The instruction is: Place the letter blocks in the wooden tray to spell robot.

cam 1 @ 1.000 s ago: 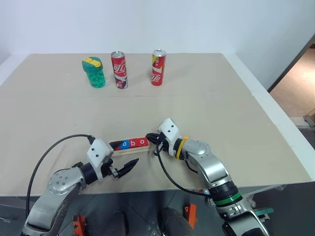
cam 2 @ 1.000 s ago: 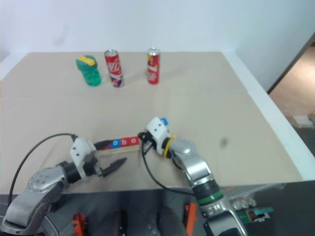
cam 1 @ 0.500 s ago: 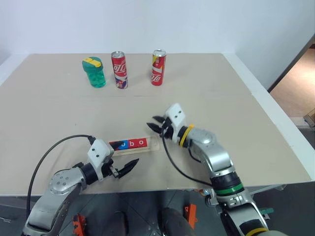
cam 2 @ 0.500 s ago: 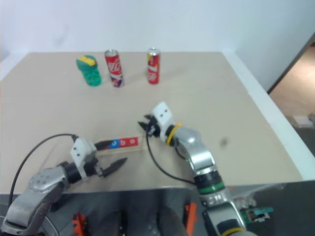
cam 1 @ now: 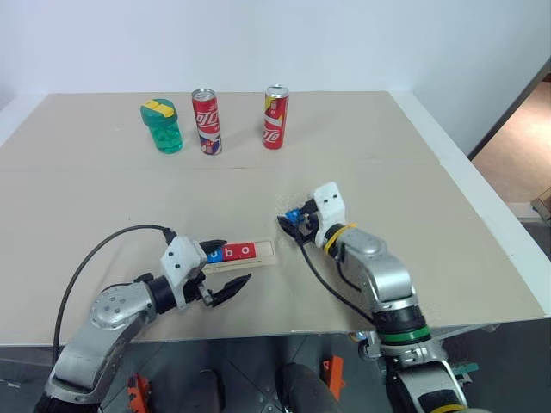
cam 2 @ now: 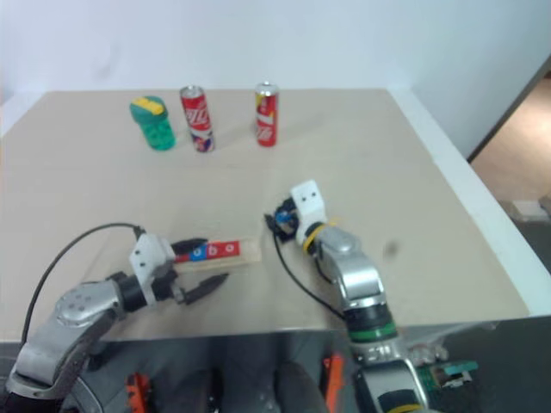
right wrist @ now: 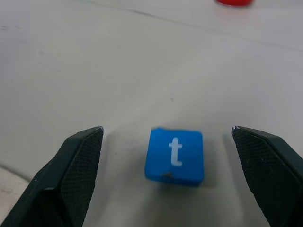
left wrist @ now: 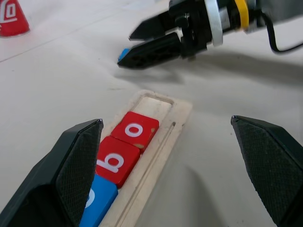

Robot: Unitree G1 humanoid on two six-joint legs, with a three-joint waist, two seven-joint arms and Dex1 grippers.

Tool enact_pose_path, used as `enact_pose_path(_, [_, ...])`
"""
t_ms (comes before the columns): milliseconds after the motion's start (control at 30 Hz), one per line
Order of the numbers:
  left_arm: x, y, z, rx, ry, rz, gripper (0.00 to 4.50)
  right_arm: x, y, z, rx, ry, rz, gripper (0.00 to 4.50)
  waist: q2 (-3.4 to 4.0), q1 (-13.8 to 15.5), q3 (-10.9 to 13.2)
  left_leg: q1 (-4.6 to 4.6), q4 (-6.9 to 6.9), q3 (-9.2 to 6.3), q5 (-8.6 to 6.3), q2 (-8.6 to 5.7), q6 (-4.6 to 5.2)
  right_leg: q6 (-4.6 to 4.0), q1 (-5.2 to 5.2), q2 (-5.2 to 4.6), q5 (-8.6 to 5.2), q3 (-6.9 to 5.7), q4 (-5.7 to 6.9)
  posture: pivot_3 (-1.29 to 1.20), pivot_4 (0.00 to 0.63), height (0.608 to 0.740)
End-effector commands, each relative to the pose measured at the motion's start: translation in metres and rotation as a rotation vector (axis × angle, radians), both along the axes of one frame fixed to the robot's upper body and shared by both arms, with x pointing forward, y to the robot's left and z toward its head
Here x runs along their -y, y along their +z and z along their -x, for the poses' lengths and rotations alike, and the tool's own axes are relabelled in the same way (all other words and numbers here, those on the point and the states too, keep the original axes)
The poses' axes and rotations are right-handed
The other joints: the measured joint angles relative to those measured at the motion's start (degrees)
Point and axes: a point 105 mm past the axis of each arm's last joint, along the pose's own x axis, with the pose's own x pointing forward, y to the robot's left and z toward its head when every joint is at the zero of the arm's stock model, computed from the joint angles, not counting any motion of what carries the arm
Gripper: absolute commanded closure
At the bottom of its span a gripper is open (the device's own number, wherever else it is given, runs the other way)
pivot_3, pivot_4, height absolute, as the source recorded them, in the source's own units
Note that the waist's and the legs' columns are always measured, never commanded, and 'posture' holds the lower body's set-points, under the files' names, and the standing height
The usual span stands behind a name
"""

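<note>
My right gripper picks up the blue t block by its side edges next, to finish spelling robot in the tray (cam 1: 269,250).
The wooden tray (cam 1: 269,250) lies near the table's front, with a blue o (left wrist: 94,203), a red b (left wrist: 115,161) and a red o (cam 1: 246,250) in its groove. The slot at its right end is bare, and its left end is hidden behind a finger. My left gripper (cam 1: 237,261) is open, one finger over the tray's left end and the other in front of the tray. A blue t block (right wrist: 175,154) lies flat on the table to the right of the tray. My right gripper (cam 1: 288,217) is open, its fingers on either side of the t block without touching it.
Far back on the table stand a green bottle (cam 1: 162,126) and two red cans (cam 1: 205,120) (cam 1: 275,118). The table's right edge (cam 1: 482,202) runs past my right arm. A black cable loops from my left wrist.
My right gripper has opened, left the tray's right end and swung right and away to the blue t block. The left gripper has barely moved.
</note>
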Motion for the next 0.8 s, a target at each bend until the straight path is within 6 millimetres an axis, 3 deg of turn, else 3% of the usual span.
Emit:
enact_pose_path(33, [0.005,0.008,0.002,0.038,-0.010,0.008,0.00,0.002,0.013,-0.001,0.059,-0.063,-0.004,0.01,-0.01,0.0,0.0,0.00,0.03,-0.01,0.00,-0.01,0.00,0.01,0.02,-0.01,0.01,-0.02,0.00,0.00,0.150,0.740])
enact_pose_path(367, [0.009,0.012,0.004,0.023,-0.017,0.068,0.00,0.001,-0.020,-0.006,-0.043,-0.127,0.002,0.01,-0.03,0.0,0.0,0.01,0.06,0.03,0.00,-0.03,0.00,0.04,0.03,-0.04,0.01,0.00,-0.01,0.00,0.150,0.740])
enact_pose_path(400, [0.010,0.014,0.005,0.011,-0.015,0.095,0.00,0.000,-0.024,-0.005,-0.054,-0.124,0.001,0.53,-0.03,0.0,0.0,0.01,0.06,0.02,0.00,-0.02,0.00,0.04,0.04,-0.03,0.02,-0.01,-0.01,0.00,0.150,0.740])
enact_pose_path(433, [0.010,0.016,0.005,0.002,-0.013,0.112,0.00,-0.001,-0.026,-0.004,-0.059,-0.122,0.000,0.72,-0.03,0.0,0.0,0.01,0.06,0.02,0.00,-0.01,0.00,0.04,0.04,-0.02,0.02,-0.01,0.00,0.00,0.150,0.740])
enact_pose_path(600, [0.011,0.018,0.004,-0.007,-0.013,0.118,0.00,-0.005,-0.028,-0.002,-0.067,-0.116,-0.016,2.63,-0.05,0.0,-0.1,0.05,0.11,-0.01,0.01,-0.01,0.01,0.04,0.11,-0.01,0.04,-0.03,0.00,0.00,0.150,0.740])
enact_pose_path(700, [0.013,0.016,0.006,-0.012,-0.027,0.099,0.00,0.000,-0.029,0.006,-0.068,-0.134,-0.017,3.17,-0.13,0.0,-0.1,0.05,0.16,-0.01,0.01,-0.01,0.01,0.06,0.12,-0.02,0.06,-0.03,0.00,0.00,0.150,0.740])
enact_pose_path(800, [0.012,0.013,0.007,-0.016,-0.032,0.079,0.00,0.004,-0.027,0.025,-0.067,-0.118,-0.019,3.22,-0.16,0.2,-0.2,0.04,0.08,-0.06,0.00,-0.03,0.00,0.04,0.12,-0.04,-0.03,-0.08,-0.01,0.00,0.150,0.740])
